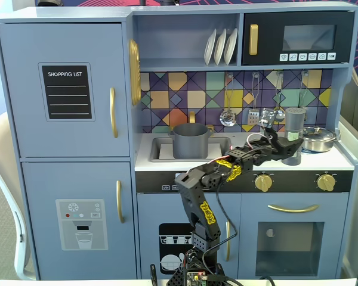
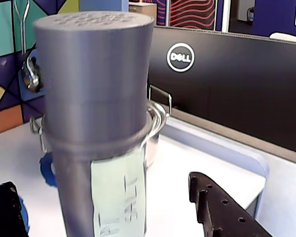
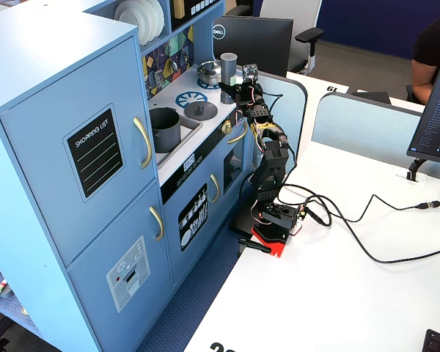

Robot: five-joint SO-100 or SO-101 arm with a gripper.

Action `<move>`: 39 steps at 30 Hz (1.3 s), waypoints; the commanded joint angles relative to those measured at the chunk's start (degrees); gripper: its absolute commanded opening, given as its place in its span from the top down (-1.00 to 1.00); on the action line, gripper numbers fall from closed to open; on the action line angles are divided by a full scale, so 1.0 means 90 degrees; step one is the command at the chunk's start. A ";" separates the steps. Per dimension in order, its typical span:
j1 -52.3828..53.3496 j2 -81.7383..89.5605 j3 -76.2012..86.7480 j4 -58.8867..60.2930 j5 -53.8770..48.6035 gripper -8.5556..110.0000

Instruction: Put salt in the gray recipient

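Observation:
My gripper picks up the shaker by its labeled body [image 1: 294, 134] next, since that leaves the shaker's gray top [image 1: 295, 112] free to shake salt into the pot.
The salt [image 2: 96, 118], a tall gray shaker with a pale green label, stands upright on the white counter between my two jaws. It also shows in both fixed views [image 1: 295, 122] [image 3: 228, 64]. My gripper [image 2: 101, 185] is open around its lower part, with a gap on each side. In both fixed views the gripper [image 1: 288, 147] [image 3: 235, 89] reaches the shaker at the counter's right end. The gray recipient [image 1: 190, 140] [image 3: 165, 128], a dark gray pot, stands in the sink, well left of the gripper.
A shiny steel pan [image 1: 318, 138] [image 2: 155, 118] stands right behind the shaker. A flat gray lid [image 3: 200, 110] lies on the counter between sink and shaker. Utensils [image 1: 228, 116] hang on the back wall. A Dell monitor [image 2: 227, 89] stands beyond the counter's edge.

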 commanded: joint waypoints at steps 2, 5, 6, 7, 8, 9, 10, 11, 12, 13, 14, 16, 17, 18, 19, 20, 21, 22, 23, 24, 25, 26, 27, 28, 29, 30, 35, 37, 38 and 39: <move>-0.0137 -0.0566 -0.1064 -0.0225 0.0049 0.05; -0.0215 -0.0947 -0.1455 -0.0215 0.0039 0.06; -0.0244 -0.1074 -0.1582 -0.0215 0.0068 0.06; -0.0264 -0.1191 -0.1709 -0.0205 0.0068 0.07; -0.0283 -0.1309 -0.1836 -0.0205 0.0078 0.07; -0.0303 -0.1426 -0.1953 -0.0205 0.0088 0.08; -0.0322 -0.1543 -0.2070 -0.0205 0.0088 0.08; -0.0332 -0.1650 -0.2188 -0.0205 0.0088 0.08; -0.0352 -0.1748 -0.2295 -0.0195 0.0078 0.08; -0.0352 -0.1846 -0.2383 -0.0195 0.0068 0.09; -0.0361 -0.1924 -0.2451 -0.0195 0.0068 0.09; -0.0371 -0.2021 -0.2529 -0.0176 0.0059 0.09; -0.0371 -0.2061 -0.2559 -0.0176 0.0039 0.09; -0.0371 -0.2109 -0.2607 -0.0176 0.0029 0.09; -0.0371 -0.2158 -0.2656 -0.0176 0.0029 0.10; -0.0371 -0.2217 -0.2715 -0.0166 0.0029 0.10; -0.0371 -0.2266 -0.2803 -0.0146 0.0029 0.10; -0.0371 -0.2334 -0.2900 -0.0117 0.0029 0.11; -0.0381 -0.2393 -0.2988 -0.0107 0.0029 0.11; -0.0391 -0.2441 -0.3057 -0.0107 0.0020 0.12; -0.0400 -0.2480 -0.3125 -0.0107 0.0020 0.14; -0.0420 -0.2500 -0.3145 -0.0107 0.0020 0.16; -0.0430 -0.2510 -0.3145 -0.0098 -0.0010 0.21; -0.0449 -0.2510 -0.3135 -0.0039 -0.0039 0.29; -0.0479 -0.2510 -0.3135 0.0049 -0.0068 0.40; -0.0508 -0.2510 -0.3135 0.0088 -0.0039 0.49; -0.0625 -0.2393 -0.3066 0.0322 -0.0176 0.85; -0.0664 -0.2324 -0.3047 0.0254 -0.0166 0.85; -0.0684 -0.2285 -0.3047 0.0225 -0.0166 0.85; -0.0693 -0.2236 -0.3047 0.0205 -0.0166 0.85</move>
